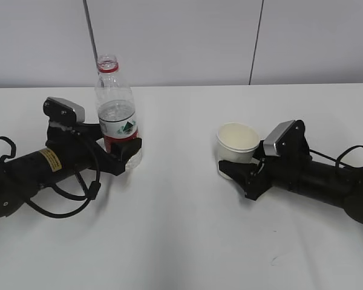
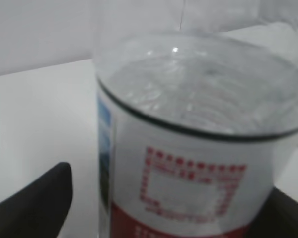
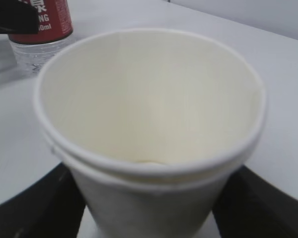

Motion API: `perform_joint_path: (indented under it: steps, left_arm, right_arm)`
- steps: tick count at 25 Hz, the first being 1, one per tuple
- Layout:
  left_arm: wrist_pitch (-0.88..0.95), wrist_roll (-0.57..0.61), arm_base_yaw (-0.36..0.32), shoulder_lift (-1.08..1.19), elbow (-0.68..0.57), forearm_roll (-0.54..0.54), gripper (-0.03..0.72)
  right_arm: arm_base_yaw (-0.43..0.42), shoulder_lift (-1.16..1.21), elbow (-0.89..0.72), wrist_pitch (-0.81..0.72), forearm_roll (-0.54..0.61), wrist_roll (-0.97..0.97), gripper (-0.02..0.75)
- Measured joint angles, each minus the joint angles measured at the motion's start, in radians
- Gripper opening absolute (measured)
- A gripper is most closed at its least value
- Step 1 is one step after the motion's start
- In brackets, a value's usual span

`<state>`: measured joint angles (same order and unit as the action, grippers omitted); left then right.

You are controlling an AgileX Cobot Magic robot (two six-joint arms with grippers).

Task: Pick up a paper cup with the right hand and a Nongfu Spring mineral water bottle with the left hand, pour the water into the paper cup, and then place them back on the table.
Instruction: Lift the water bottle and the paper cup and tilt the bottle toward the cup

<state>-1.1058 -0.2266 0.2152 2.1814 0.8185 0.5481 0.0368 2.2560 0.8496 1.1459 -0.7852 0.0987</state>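
Water fills just the lower half of the tall, open bottle. My left gripper next grabs it around its lower part (image 1: 121, 144) to lift it and tip it toward the paper cup.
The Nongfu Spring mineral water bottle (image 1: 116, 109) stands upright and uncapped on the table (image 1: 181, 241), about half full of water (image 2: 203, 89). My left gripper (image 1: 126, 156) is open around its lower part. In the left wrist view the bottle (image 2: 188, 163) fills the space between the fingers (image 2: 35, 203), with a strip of table showing beside the left finger. The paper cup (image 1: 237, 144) sits upright, and my right gripper (image 1: 235, 170) is shut on its lower wall. In the right wrist view both fingers (image 3: 35, 208) press the cup (image 3: 149, 124), which shows a doubled rim and a dry inside.
A grey wall with vertical seams (image 1: 254, 42) runs behind the table's far edge. A loose black cable (image 1: 78, 193) loops beside the left arm. The bottle's base also shows at the top left of the right wrist view (image 3: 39, 29).
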Motion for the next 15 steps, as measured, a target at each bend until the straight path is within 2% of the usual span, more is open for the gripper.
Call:
perform_joint_path:
  steps: [9, 15]
  left_arm:
    - [0.000, 0.004, 0.000, 0.000, 0.001, -0.008, 0.437]
    - [0.008, 0.060, 0.000, -0.007, 0.002, -0.008, 0.389]
  right_arm:
    - [0.054, -0.068, 0.002, -0.002, -0.037, 0.089, 0.526]
    - [0.056, -0.096, 0.002, 0.000, -0.109, 0.165, 0.526]
